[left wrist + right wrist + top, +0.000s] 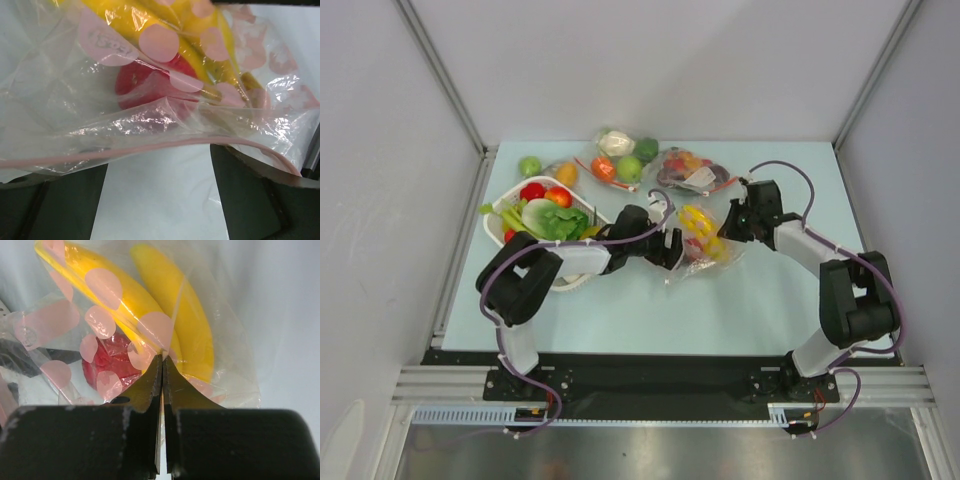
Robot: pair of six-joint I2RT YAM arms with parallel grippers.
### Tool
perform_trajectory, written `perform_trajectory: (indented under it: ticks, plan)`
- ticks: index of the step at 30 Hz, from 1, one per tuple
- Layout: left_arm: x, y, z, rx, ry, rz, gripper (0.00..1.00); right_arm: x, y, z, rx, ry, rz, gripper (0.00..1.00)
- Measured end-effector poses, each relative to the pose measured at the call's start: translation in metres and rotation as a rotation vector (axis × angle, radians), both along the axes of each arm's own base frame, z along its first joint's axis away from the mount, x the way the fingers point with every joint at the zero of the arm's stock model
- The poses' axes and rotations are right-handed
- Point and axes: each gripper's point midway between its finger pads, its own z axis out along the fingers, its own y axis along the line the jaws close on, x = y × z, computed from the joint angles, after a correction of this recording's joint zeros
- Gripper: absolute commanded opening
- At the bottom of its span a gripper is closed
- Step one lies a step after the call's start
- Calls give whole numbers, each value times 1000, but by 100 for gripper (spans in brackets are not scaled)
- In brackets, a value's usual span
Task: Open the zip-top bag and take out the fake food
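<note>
My left gripper should move about 3 cm outward and about 2 cm down toward the red piece first and then close, since the red piece (147,86) lies beyond my fingers and the bag's zip strip (160,145), and closing now would miss.
The zip-top bag (692,266) lies in the middle of the table, clear with pale pink dots and a pinkish zip strip (150,149). Fake food shows inside it: a yellow banana bunch (699,228) and a small red piece (145,82). My left gripper (669,250) is at the bag's left side, open, with the zip edge lying across its widely spread fingers (245,195) and only table between them. My right gripper (731,227) is at the bag's right side, shut on a fold of the bag's plastic (163,359) just over the bananas (180,315).
A white basket (498,212) at the left holds green lettuce (558,222), red pieces and a leek. Behind lie a green fruit (529,166), an orange fruit (566,174), a bag of cauliflower and green fruit (620,156), and a bag of dark items (695,172).
</note>
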Motion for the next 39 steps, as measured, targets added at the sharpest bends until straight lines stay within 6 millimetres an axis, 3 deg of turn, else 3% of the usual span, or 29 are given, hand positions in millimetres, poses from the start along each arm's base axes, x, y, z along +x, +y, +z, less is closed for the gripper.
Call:
perform_trajectory:
  ticks: [8, 16, 21, 26, 30, 31, 37, 39]
  plan:
    - [12, -13, 20, -95, -49, 18, 91, 2, 6, 0, -5, -13, 7, 0]
    - [19, -19, 3, -78, -21, 22, 92, 1, 11, 0, -2, -19, 15, 0]
    - [26, -22, 2, -67, -23, 36, 92, 1, 17, 0, 2, -24, 20, 0]
    - [35, -26, 0, -18, -24, 43, 87, 2, 23, 0, 7, -32, 28, 0]
    - [32, -24, -8, 48, -31, 45, 72, 2, 27, -1, 10, -35, 35, 0]
    - [30, -23, -11, 67, -29, 44, 62, 2, 27, -1, 11, -36, 37, 0]
    - [24, -16, -14, 110, -44, 47, 33, 2, 31, -1, 19, -36, 47, 0]
    - [18, -10, -14, 119, -40, 51, 30, 3, 32, -1, 21, -37, 49, 0]
